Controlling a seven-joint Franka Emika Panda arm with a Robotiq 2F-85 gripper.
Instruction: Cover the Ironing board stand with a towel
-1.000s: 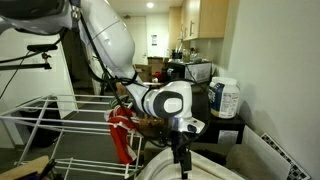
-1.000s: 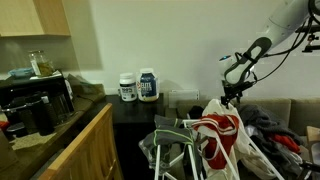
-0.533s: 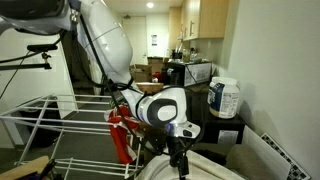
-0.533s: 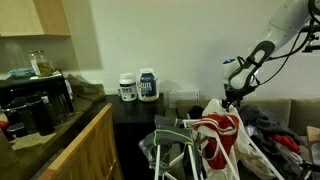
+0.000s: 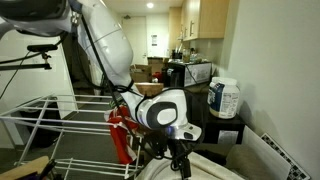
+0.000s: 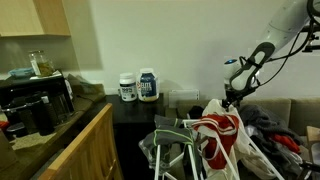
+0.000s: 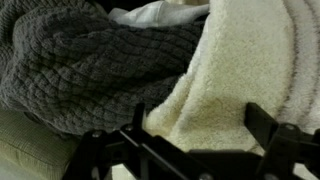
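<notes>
The cream towel (image 7: 245,60) needs to cover the Ironing board stand, so the robot's gripper should next grab it by its folded edge near the grey knitted cloth. That leaves the rest of the towel free for covering the stand.
My gripper (image 7: 197,122) hangs open just above a cream fluffy towel (image 7: 245,60), its two dark fingers (image 7: 265,125) spread to either side of the towel's folded edge with nothing between them. A grey knitted cloth (image 7: 90,70) lies to the left of the towel. In an exterior view the gripper (image 5: 180,160) points down at a pale heap of laundry (image 5: 205,172). The white wire stand (image 5: 40,120) is at the left, with a red and white cloth (image 5: 122,135) draped on it. It also shows in an exterior view (image 6: 185,150), the gripper (image 6: 231,97) behind it.
A counter with a microwave (image 5: 195,71) and a white jug (image 5: 224,97) stands behind the arm. A wooden cabinet (image 6: 70,150) with appliances is at the left. Two jars (image 6: 138,86) sit on a dark shelf. A beige cushion (image 7: 25,135) lies under the cloths.
The arm has sunk a little toward the laundry heap and the wrist has turned slightly. The gripper stays open. The cloths have not moved.
</notes>
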